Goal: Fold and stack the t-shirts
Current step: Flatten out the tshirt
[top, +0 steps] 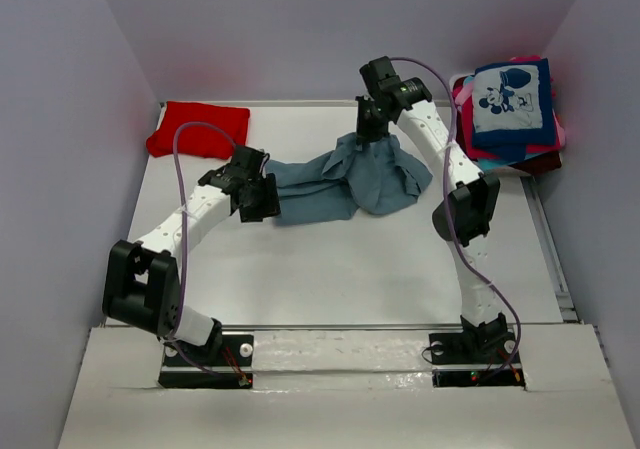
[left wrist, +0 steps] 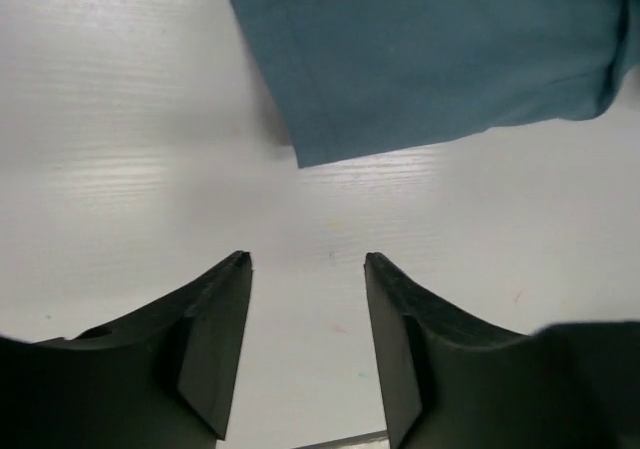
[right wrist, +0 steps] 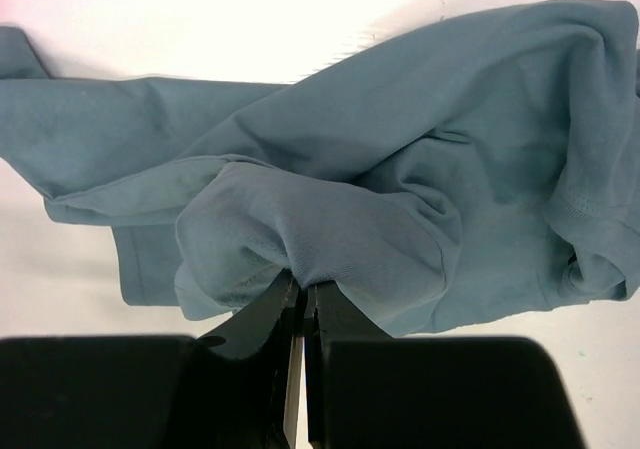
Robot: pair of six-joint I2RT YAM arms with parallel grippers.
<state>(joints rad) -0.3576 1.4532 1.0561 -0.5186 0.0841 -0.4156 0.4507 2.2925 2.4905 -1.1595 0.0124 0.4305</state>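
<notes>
I will next grab the near corner of the grey-blue t-shirt (top: 350, 184) with my left gripper, away from its bunched fold, to spread it for folding.
A dusty grey-blue t-shirt (top: 350, 184) lies crumpled in the middle of the table. My right gripper (top: 365, 134) is shut on a bunched fold of it at its far edge; the right wrist view has the cloth (right wrist: 400, 169) pinched between the closed fingertips (right wrist: 303, 284). At the shirt's left end, my left gripper (top: 262, 197) stands open just off the fabric. In the left wrist view its fingers (left wrist: 305, 259) hover over bare table, with the shirt's corner (left wrist: 430, 59) a little beyond them and nothing between them.
A folded red t-shirt (top: 198, 129) lies at the back left corner. At the back right stands a stack of folded shirts (top: 510, 144), topped by a navy one with a cartoon-mouse print (top: 512, 99). Purple-grey walls enclose the table.
</notes>
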